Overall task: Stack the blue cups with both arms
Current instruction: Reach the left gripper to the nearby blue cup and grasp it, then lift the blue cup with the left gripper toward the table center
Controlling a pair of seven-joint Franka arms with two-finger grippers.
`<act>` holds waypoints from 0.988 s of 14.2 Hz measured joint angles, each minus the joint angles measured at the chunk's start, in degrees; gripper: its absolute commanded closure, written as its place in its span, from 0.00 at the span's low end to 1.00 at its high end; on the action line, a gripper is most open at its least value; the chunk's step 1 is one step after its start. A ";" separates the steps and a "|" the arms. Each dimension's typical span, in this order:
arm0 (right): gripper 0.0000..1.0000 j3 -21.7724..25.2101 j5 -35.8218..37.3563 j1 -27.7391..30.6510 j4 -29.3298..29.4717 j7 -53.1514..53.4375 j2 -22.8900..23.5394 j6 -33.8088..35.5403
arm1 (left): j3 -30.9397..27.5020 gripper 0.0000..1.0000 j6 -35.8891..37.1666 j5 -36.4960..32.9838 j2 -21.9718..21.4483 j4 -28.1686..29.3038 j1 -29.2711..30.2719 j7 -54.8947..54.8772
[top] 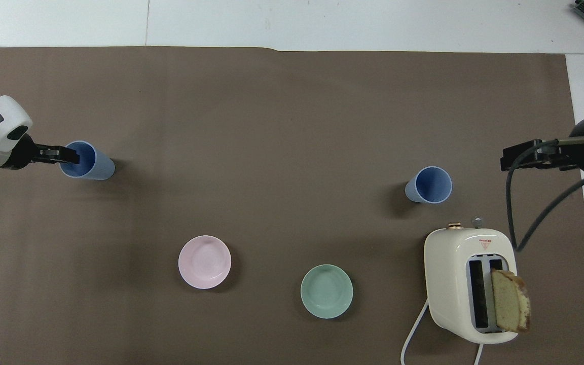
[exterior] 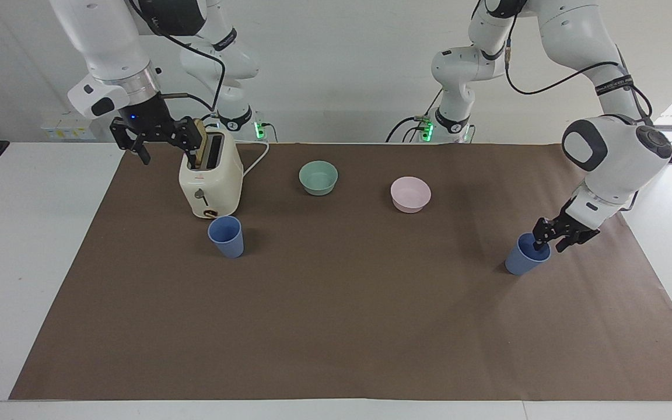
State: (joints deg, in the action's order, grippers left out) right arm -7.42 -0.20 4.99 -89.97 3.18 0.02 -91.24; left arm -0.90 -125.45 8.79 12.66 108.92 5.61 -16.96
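My left gripper should pinch the blue cup by its rim (top: 62, 168) next, because the cup's side is thin there. The blue cup's round body (top: 104, 165) is wide.
One blue cup (exterior: 521, 261) stands upright on the brown mat near the left arm's end of the table; it also shows in the overhead view (top: 92, 162). My left gripper (exterior: 549, 242) (top: 66, 154) is down at this cup's rim, open, with one finger inside the cup and one outside. The other blue cup (exterior: 226, 236) (top: 428, 185) stands upright just beside the toaster, farther from the robots than it. My right gripper (exterior: 158, 143) (top: 520, 156) is open and empty, held in the air beside the toaster's top, and waits there.
A cream toaster (exterior: 210, 175) (top: 467, 284) with a bread slice sticking up stands toward the right arm's end. A teal bowl (exterior: 318, 177) (top: 326, 291) and a pink bowl (exterior: 410, 193) (top: 204, 261) sit between the arms, nearer to the robots than the cups.
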 measured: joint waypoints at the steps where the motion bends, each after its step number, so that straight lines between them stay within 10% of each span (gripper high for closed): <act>1: 0.00 0.00 0.00 0.00 0.00 0.00 0.00 0.00 | 0.01 0.48 -0.01 0.02 0.04 0.01 0.01 0.00; 6: 0.00 0.00 0.00 0.00 0.00 0.00 0.00 0.00 | 0.38 0.99 -0.08 0.10 1.24 0.08 0.01 0.00; 14: 0.00 0.00 0.00 0.00 0.00 0.00 -0.01 0.00 | 0.92 1.00 3.53 0.22 -1.44 -3.11 -0.45 1.70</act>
State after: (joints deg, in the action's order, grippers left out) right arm -7.42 -0.20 4.99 -89.97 3.18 0.02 -91.24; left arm 0.02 -121.92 9.02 11.22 105.82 5.16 -15.26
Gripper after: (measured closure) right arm 0.000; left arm 0.960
